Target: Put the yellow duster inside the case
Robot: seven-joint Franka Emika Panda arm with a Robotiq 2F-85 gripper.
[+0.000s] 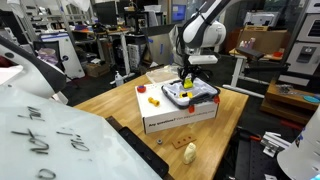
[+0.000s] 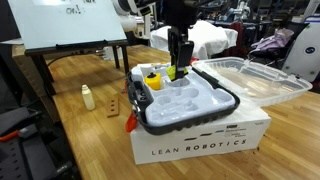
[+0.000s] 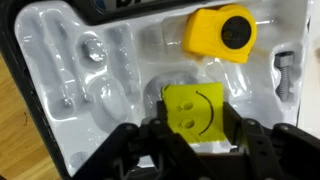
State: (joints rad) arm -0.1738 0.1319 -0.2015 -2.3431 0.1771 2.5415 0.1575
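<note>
I should open my gripper; the yellow duster over the round hollow would land in the case (image 3: 110,80).
The yellow duster (image 3: 195,108) is a flat bright-yellow square with a black smiley face. My gripper (image 3: 196,124) is shut on it and holds it just over the middle of the case (image 3: 110,80). The case is a white plastic tray with a dark rim, seen in both exterior views (image 1: 205,97) (image 2: 225,105), where the gripper (image 1: 186,76) (image 2: 178,62) points straight down with the duster (image 2: 180,73) at its tips. I cannot tell whether the duster touches the tray floor.
The case sits on a white cardboard box (image 2: 200,140). A second yellow block with a dark round patch (image 3: 222,33) and a bolt (image 3: 283,75) lie in the case. A clear lid (image 2: 255,75) lies beside it. A cream plastic bottle (image 2: 88,97) stands on the wooden table.
</note>
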